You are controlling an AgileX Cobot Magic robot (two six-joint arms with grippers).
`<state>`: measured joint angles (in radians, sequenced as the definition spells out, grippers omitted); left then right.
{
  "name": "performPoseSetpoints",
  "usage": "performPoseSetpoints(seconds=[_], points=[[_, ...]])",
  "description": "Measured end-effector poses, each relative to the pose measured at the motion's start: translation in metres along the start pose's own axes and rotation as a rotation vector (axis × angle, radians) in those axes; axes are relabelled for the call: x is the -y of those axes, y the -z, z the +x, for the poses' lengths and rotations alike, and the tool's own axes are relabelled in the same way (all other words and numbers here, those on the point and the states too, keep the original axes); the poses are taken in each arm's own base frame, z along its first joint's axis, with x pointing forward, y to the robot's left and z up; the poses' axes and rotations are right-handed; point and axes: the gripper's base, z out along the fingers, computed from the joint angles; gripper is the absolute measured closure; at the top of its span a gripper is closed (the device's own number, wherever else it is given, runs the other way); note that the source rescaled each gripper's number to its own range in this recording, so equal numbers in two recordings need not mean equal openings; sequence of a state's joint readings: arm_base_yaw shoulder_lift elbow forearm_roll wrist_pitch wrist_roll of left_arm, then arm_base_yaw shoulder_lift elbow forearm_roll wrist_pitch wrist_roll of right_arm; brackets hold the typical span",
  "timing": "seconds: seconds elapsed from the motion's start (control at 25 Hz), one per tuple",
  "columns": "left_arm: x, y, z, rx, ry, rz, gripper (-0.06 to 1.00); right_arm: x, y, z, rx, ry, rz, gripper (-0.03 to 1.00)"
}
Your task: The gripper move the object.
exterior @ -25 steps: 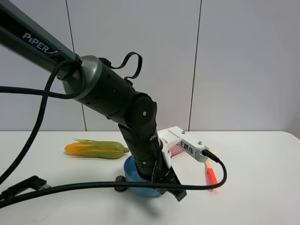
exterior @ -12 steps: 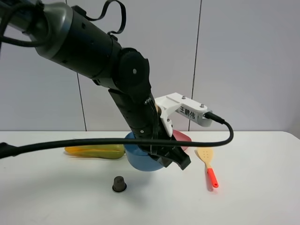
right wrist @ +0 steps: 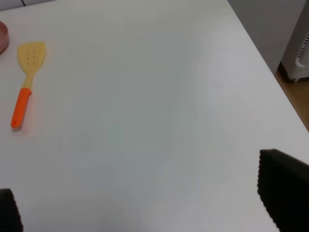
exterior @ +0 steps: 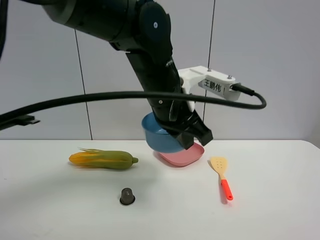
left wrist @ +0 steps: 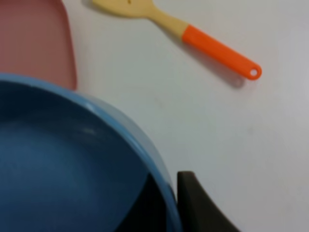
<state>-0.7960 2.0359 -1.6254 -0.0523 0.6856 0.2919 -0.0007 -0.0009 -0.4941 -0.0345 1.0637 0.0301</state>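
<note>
The blue bowl, still above and short of the pink plate, should stay in my left gripper for now. I should move it about 14 cm across, over the plate, and lower it about 9 cm before letting go.
My left gripper, the black jawed end of the big black arm with the white labelled block, is shut on the rim of the light-blue bowl. It holds the bowl in the air, tilted, just above and left of the pink plate. In the left wrist view the bowl fills the lower left, with one black finger outside its rim. My right gripper is open and empty over bare table; only its two dark fingertips show.
A corn cob lies at the left. A small dark capsule stands in front. A spatula with an orange handle lies right of the plate. The table's right edge shows in the right wrist view.
The left gripper has lifted the bowl off the table near the capsule, up and back to the right, to above the pink plate. The capsule stayed in place.
</note>
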Motion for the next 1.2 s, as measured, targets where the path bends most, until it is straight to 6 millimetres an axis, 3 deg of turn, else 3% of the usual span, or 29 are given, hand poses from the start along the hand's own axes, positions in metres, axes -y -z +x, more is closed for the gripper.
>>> performPoseSetpoints(seconds=[0.24, 0.4, 0.56, 0.88, 1.2], points=[[-0.016, -0.004, -0.041, 0.005, -0.026, 0.002, 0.94, 0.000, 0.000, 0.000, 0.000, 0.000, 0.000, -0.03], [-0.032, -0.022, -0.056, 0.005, -0.025, -0.005, 0.94, 0.000, 0.000, 0.000, 0.000, 0.000, 0.000, -0.03], [-0.050, -0.051, -0.053, -0.015, -0.061, -0.011, 0.94, 0.000, 0.000, 0.000, 0.000, 0.000, 0.000, -0.03], [-0.081, -0.107, -0.026, -0.016, -0.134, 0.019, 0.94, 0.000, 0.000, 0.000, 0.000, 0.000, 0.000, -0.03], [-0.084, -0.130, -0.015, -0.021, -0.304, 0.024, 0.94, 0.000, 0.000, 0.000, 0.000, 0.000, 0.000, -0.03]])
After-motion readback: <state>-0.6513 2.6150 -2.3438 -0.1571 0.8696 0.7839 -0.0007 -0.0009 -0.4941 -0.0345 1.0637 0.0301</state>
